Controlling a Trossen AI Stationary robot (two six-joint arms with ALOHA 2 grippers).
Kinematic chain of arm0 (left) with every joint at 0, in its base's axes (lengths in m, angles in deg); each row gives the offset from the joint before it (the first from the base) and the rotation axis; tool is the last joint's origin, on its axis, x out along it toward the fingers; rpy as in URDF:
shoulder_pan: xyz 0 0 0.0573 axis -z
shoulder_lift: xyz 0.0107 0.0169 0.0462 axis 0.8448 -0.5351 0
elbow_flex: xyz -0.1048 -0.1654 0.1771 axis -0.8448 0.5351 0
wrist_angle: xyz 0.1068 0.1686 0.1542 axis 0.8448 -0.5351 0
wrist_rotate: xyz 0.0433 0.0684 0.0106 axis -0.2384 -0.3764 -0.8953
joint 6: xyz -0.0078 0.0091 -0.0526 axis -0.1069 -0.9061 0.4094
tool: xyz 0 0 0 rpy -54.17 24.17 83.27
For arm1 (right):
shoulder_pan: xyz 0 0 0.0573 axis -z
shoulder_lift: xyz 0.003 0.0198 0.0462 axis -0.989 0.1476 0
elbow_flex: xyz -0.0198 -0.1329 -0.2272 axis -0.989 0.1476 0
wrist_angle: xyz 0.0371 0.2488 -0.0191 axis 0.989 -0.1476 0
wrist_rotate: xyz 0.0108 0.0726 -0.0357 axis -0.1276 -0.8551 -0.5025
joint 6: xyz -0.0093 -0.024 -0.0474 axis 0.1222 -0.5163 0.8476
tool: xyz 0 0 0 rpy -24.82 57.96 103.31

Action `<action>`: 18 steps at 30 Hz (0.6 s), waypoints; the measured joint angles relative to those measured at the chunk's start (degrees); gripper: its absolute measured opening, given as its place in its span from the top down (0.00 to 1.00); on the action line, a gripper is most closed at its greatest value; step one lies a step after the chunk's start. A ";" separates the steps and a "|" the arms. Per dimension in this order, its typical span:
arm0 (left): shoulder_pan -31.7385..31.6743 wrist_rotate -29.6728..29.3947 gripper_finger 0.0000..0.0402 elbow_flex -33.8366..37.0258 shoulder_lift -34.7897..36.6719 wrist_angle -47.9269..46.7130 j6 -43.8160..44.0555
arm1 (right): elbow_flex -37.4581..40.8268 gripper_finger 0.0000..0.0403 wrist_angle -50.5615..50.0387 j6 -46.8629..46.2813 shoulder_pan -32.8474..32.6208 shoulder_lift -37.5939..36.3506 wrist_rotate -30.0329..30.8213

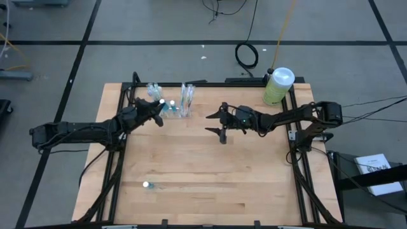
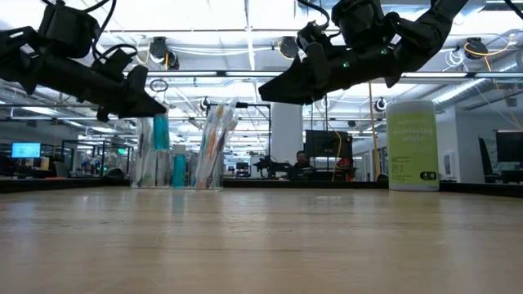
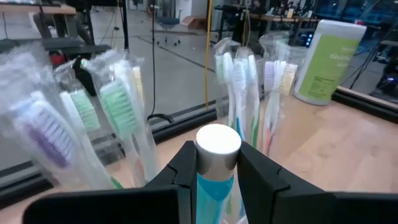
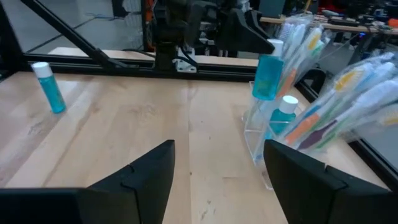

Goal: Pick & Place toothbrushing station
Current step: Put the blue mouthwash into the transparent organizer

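Observation:
My left gripper keeps hold of the blue bottle until its bottom sits in the clear holder, as its white cap [image 3: 217, 140] is level with the toothbrush heads. I should lower the bottle about 7 cm first, then let go.
The toothbrushing station [image 1: 184, 102] is a clear holder at the table's far edge. Wrapped toothbrushes [image 3: 118, 106] stand in its compartments, along with a small blue bottle [image 4: 283, 115]. My left gripper [image 1: 162, 107] is right at the station's left side, shut on a second small blue bottle [image 3: 216, 186] with a white cap. My right gripper [image 1: 216, 124] hovers open to the right of the station and above the table, with nothing between its fingers [image 4: 149, 180]. My left gripper pinches the blue bottle between its two fingers, by the white cap [image 3: 217, 146]. The fingers come nearly level from the table's left. The bottle [image 2: 160, 131] hangs upright, cap up, well above the table; whether its bottom is inside a compartment I cannot tell.
A large green bottle with a white cap [image 1: 278, 86] stands at the far right corner. A third small blue bottle [image 1: 147, 185] stands on the wood near the front left. The black frame rail [image 4: 205, 62] runs along the table's edges.

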 joint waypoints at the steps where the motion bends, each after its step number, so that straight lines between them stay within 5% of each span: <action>1: 0.00 0.06 0.83 0.00 -0.01 0.50 -0.45 | 0.00 0.41 -0.05 0.00 -0.01 0.00 0.46; 18: -2.84 3.39 0.83 0.00 -4.59 6.09 0.10 | 0.00 0.41 0.95 0.00 -0.02 0.00 0.57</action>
